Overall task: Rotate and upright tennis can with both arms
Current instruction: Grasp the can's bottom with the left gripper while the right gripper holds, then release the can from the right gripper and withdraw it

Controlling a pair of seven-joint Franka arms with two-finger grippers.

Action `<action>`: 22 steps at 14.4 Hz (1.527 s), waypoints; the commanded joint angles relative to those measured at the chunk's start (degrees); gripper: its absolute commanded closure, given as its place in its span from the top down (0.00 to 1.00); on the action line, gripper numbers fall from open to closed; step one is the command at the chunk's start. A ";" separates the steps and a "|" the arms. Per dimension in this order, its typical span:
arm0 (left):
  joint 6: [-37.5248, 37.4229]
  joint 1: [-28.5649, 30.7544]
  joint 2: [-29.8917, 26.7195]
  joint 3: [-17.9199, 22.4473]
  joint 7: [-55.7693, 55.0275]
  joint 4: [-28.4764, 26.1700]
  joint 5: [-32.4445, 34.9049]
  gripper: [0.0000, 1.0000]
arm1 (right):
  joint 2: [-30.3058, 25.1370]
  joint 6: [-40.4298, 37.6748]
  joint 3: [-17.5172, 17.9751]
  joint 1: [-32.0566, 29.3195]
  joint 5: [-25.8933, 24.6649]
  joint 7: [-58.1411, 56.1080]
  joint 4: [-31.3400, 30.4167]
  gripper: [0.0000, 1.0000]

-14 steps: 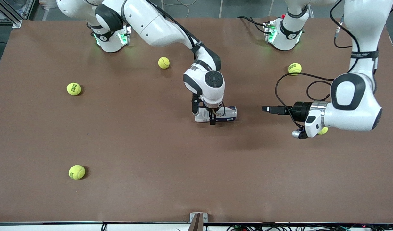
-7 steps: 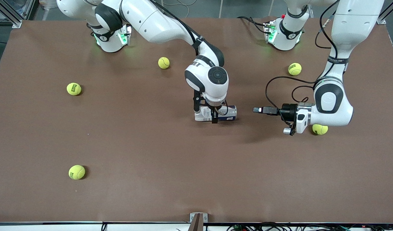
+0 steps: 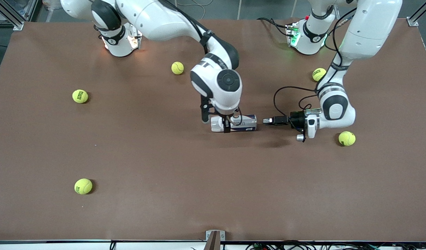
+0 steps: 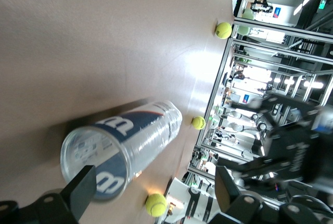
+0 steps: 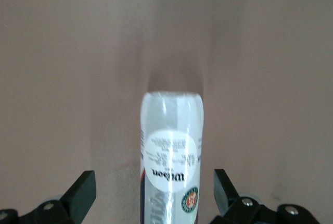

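I need to turn the can upright, so next my left gripper should grab the tennis can (image 3: 238, 123) by the rim (image 3: 252, 122) of its open end.
The tennis can (image 3: 238, 123) lies on its side in the middle of the brown table, a clear tube with a white and navy label. My right gripper (image 3: 227, 125) is down over the can, toward its end at the right arm's side. In the right wrist view its open fingers (image 5: 82, 191) stand either side of the can (image 5: 170, 151) without touching it. My left gripper (image 3: 267, 121) is held level, low over the table, pointing at the can's other end with a small gap. In the left wrist view it (image 4: 156, 195) is open, with the can's end (image 4: 96, 159) just ahead.
Several yellow tennis balls lie loose: one (image 3: 347, 138) beside the left arm's wrist, one (image 3: 319, 74) near the left base, one (image 3: 177, 68) near the right arm, two (image 3: 80, 96) (image 3: 83, 186) toward the right arm's end.
The left arm has swung in and lowered, bringing its gripper close to the can's end. The right gripper shifted slightly along the can. The can has not moved.
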 commanded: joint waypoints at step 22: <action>5.62 -0.19 -3.35 -3.67 -4.70 7.06 4.17 0.00 | -23.00 -14.05 1.82 -48.51 -5.67 -124.98 -14.47 1.00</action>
